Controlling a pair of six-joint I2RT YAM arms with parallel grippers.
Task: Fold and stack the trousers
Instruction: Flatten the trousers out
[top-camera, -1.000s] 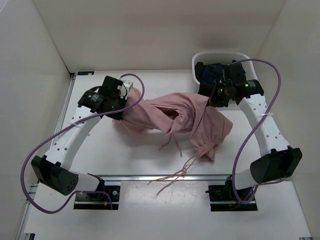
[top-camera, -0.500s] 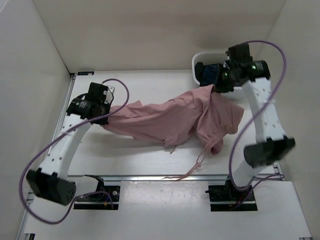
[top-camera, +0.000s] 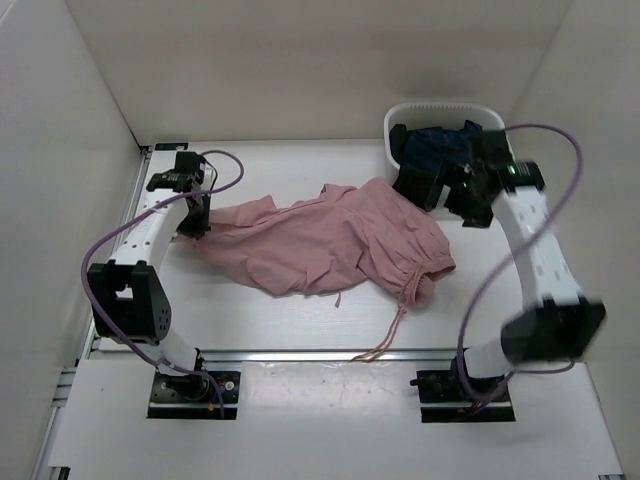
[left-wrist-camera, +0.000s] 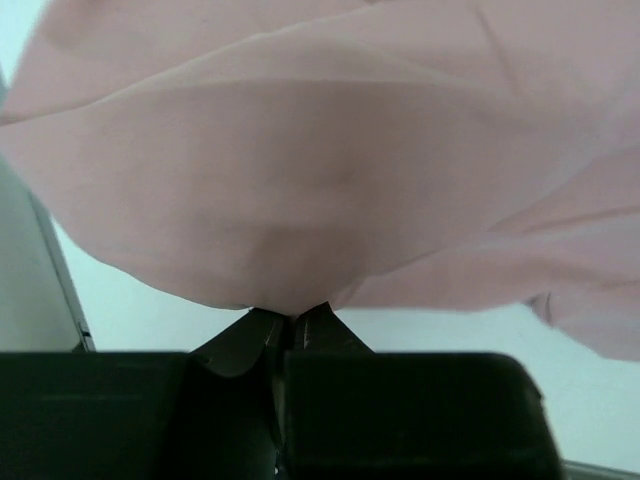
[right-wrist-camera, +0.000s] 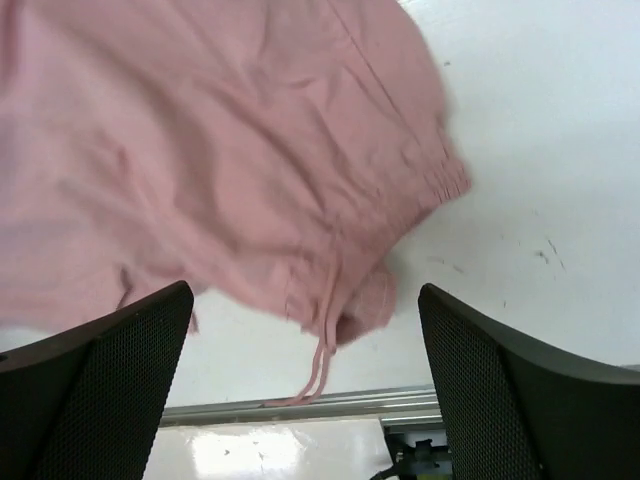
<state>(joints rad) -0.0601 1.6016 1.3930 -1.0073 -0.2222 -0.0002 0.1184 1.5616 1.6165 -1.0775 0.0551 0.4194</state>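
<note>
Next, my right gripper grabs the waistband edge beside the drawstrings, to stretch the trousers (top-camera: 330, 245) out straight for folding.
The dusty-pink trousers (top-camera: 330, 245) lie spread and crumpled across the middle of the table, their waistband and drawstrings (top-camera: 395, 325) at the right front. My left gripper (top-camera: 197, 222) is shut on their left end. In the left wrist view the fingertips (left-wrist-camera: 290, 315) pinch a bunch of the pink fabric (left-wrist-camera: 330, 150), which fills the view above them. My right gripper (top-camera: 428, 190) hovers over the trousers' right back part, open with nothing in it. From the right wrist its wide-apart fingers (right-wrist-camera: 100, 390) frame the waistband (right-wrist-camera: 220, 130) and drawstrings (right-wrist-camera: 325, 350) below.
A white basket (top-camera: 440, 108) stands at the back right, with a dark navy garment (top-camera: 440, 145) in it, just behind the right gripper. A metal rail (top-camera: 320, 355) runs along the table's front edge. White walls close in the left, back and right sides.
My right gripper has opened and let go of the trousers, which dropped flat onto the table. The left arm has swung left and back, pulling the fabric out leftward.
</note>
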